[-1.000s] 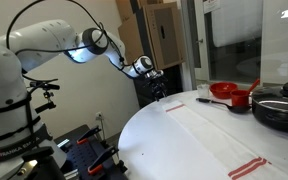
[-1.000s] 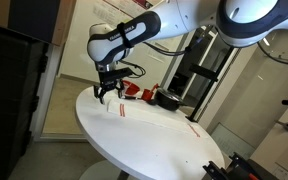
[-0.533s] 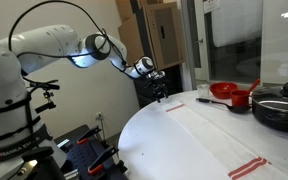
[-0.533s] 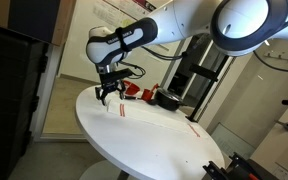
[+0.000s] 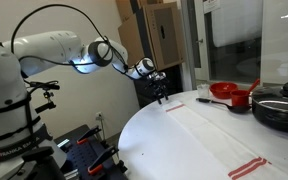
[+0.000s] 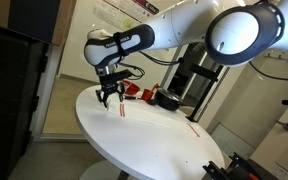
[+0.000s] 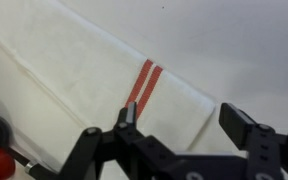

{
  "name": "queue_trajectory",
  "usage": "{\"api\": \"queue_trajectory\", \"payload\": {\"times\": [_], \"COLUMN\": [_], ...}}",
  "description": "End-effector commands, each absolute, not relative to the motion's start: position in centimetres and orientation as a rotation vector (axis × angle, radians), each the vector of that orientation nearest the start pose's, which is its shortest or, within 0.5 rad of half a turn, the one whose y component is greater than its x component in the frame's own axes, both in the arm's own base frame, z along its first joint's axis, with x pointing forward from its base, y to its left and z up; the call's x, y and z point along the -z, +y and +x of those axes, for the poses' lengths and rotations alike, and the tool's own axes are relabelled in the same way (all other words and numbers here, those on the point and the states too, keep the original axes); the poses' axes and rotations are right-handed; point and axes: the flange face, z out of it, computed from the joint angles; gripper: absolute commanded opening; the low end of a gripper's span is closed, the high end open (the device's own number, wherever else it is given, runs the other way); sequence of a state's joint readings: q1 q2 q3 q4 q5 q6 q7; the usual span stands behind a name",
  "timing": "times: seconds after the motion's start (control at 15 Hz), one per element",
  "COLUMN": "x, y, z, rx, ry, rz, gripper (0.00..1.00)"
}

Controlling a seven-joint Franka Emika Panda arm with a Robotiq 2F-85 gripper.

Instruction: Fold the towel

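Note:
The towel's striped corner lies flat below the open fingers and closing now would miss it, so my gripper moves down to it, before it closes.
The towel (image 5: 219, 132) is a thin white cloth with narrow red stripes near each end. It lies flat across the round white table (image 5: 154, 140) in both exterior views, and shows as a long strip (image 6: 154, 112) with red stripes at both ends. In the wrist view the towel (image 7: 104, 75) has its striped end and corner below the jaws. My gripper (image 5: 161, 96) hovers open just above the far striped end; it also shows in an exterior view (image 6: 110, 96) and in the wrist view (image 7: 184, 120). The jaws stand wide apart with nothing between them.
A red pot (image 5: 224, 92) and a black pan (image 5: 282, 108) stand at the table's far side. Red and black items (image 6: 149, 95) sit beside the towel's end. A dark cabinet (image 5: 162, 45) stands behind the table, and equipment (image 5: 84, 150) is near the robot base.
The gripper has lowered slightly toward the towel's striped end. The towel has not moved.

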State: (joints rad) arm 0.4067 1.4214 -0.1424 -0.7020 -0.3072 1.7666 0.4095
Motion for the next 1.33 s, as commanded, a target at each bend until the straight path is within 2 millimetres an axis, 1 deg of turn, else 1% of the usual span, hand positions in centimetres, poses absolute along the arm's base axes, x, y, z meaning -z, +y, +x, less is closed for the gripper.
{"api": "queue_trajectory", "payload": {"times": [0.0,0.07,0.13,0.2,0.33,0.4,0.47,0.53,0.6,0.67,0.8,0.87,1.2,1.27], "x": [-3.7,-3.5,-3.1,-3.4,-3.1,-3.0,-3.0,-3.0,-3.0,-2.9,-2.8,-2.7,-2.2,-2.4], "y": [21.1,20.8,20.5,20.3,19.9,19.7,19.6,19.6,19.5,19.5,19.5,19.5,19.4,19.6], "z": [71.4,71.4,71.3,71.2,71.2,71.2,71.2,71.2,71.2,71.2,71.2,71.1,70.8,70.9], "rx": [0.263,0.269,0.277,0.283,0.295,0.296,0.295,0.298,0.299,0.300,0.303,0.305,0.319,0.319], "ry": [0.106,0.105,0.104,0.106,0.105,0.105,0.104,0.104,0.105,0.106,0.110,0.110,0.115,0.119], "rz": [2.591,2.588,2.587,2.587,2.587,2.587,2.589,2.589,2.590,2.592,2.592,2.591,2.588,2.600], "gripper": [0.97,1.00,1.00,1.00,1.00,0.98,0.83,0.74,0.69,0.60,0.46,0.37,0.01,0.00]}}
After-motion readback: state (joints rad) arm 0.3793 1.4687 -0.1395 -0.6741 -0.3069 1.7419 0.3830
